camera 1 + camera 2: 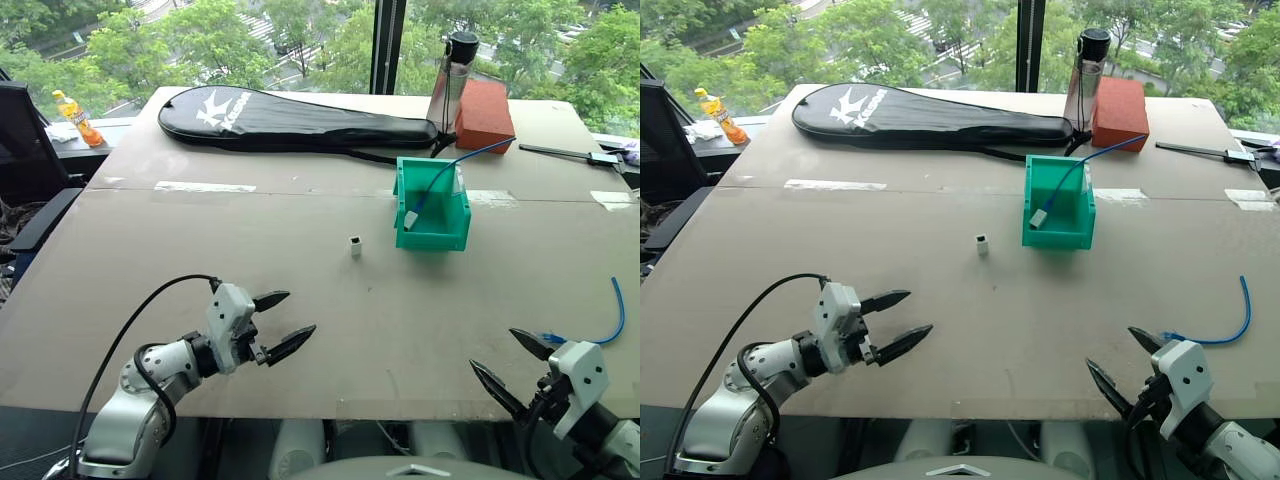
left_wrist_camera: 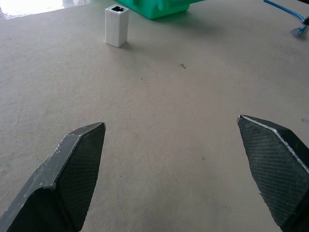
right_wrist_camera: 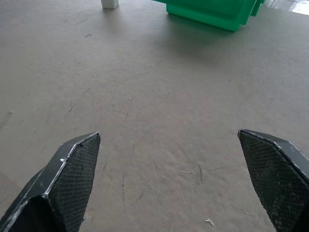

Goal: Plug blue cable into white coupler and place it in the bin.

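I should next take hold of the square white coupler by two flat opposite sides with my left gripper, because it shows an upright corner edge [image 2: 119,31] between its sides.
The white coupler [image 1: 355,246] stands upright on the table, its dark socket facing up, just left of the teal bin [image 1: 432,232]. A blue cable [image 1: 617,318] lies loose near the table's right front edge, its plug end [image 1: 547,338] beside my right gripper [image 1: 492,348], which is open and empty. A second blue cable [image 1: 470,156] runs from the back into the bin, ending in a white piece [image 1: 410,218]. My left gripper [image 1: 300,312] is open and empty, low over the table in front of the coupler [image 2: 117,25].
At the back of the table lie a black racket bag [image 1: 290,120], a clear bottle [image 1: 452,80] and a red-brown brick [image 1: 484,113]. A black tool [image 1: 575,154] lies at the far right. An orange bottle [image 1: 76,117] stands off the table, far left.
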